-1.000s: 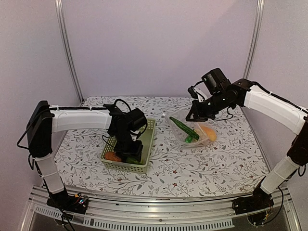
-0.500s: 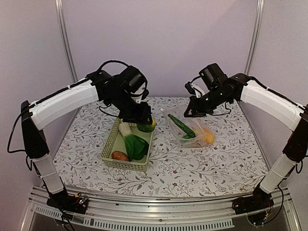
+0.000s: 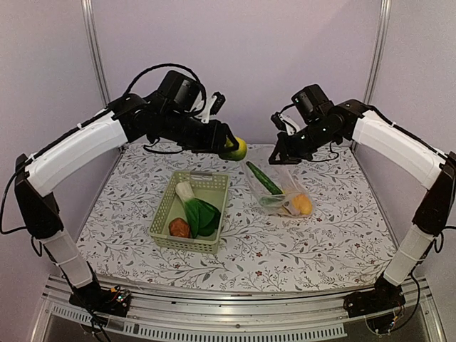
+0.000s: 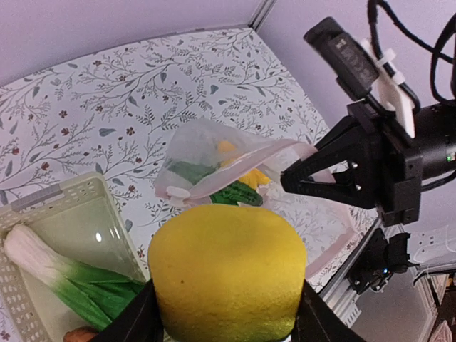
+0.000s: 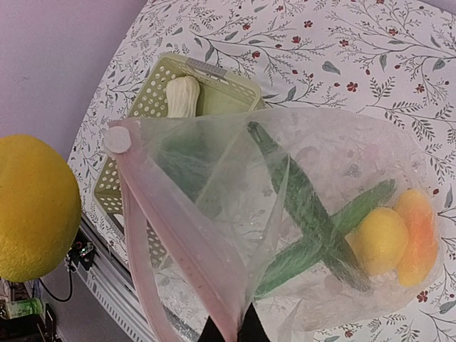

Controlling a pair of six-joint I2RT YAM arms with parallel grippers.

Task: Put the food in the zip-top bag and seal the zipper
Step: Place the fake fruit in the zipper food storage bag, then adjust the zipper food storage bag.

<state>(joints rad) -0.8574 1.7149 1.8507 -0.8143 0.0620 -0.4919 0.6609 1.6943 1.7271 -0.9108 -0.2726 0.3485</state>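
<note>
The yellow-green fruit (image 3: pixel 234 149) hangs short and would fall outside if I opened now, so my left gripper should move it about 7 cm to the right and about 2 cm down into the bag's opening next before releasing it.
My left gripper (image 3: pixel 226 144) is shut on a yellow-green fruit (image 3: pixel 234 149) and holds it high in the air, left of the bag's mouth; the fruit fills the lower middle of the left wrist view (image 4: pixel 226 274). My right gripper (image 3: pixel 279 158) is shut on the mouth edge of the clear zip-top bag (image 3: pixel 279 187) and lifts it open. The pinkish zipper strip (image 5: pixel 182 249) runs to my right fingertips. Inside the bag lie green cucumbers (image 5: pixel 306 214), a yellow fruit (image 5: pixel 380 240) and an orange fruit (image 5: pixel 419 239). Bok choy (image 3: pixel 196 210) and a reddish-brown piece (image 3: pixel 179 227) lie in the basket.
The pale green lattice basket (image 3: pixel 215 182) stands left of the bag on the flowered table cloth. Purple walls and metal posts close in the back and sides. The table's metal front rail runs along the near edge.
My left gripper rose out of the basket with the yellow-green fruit and moved up and right toward the bag. My right gripper lifted the bag's mouth a little higher.
</note>
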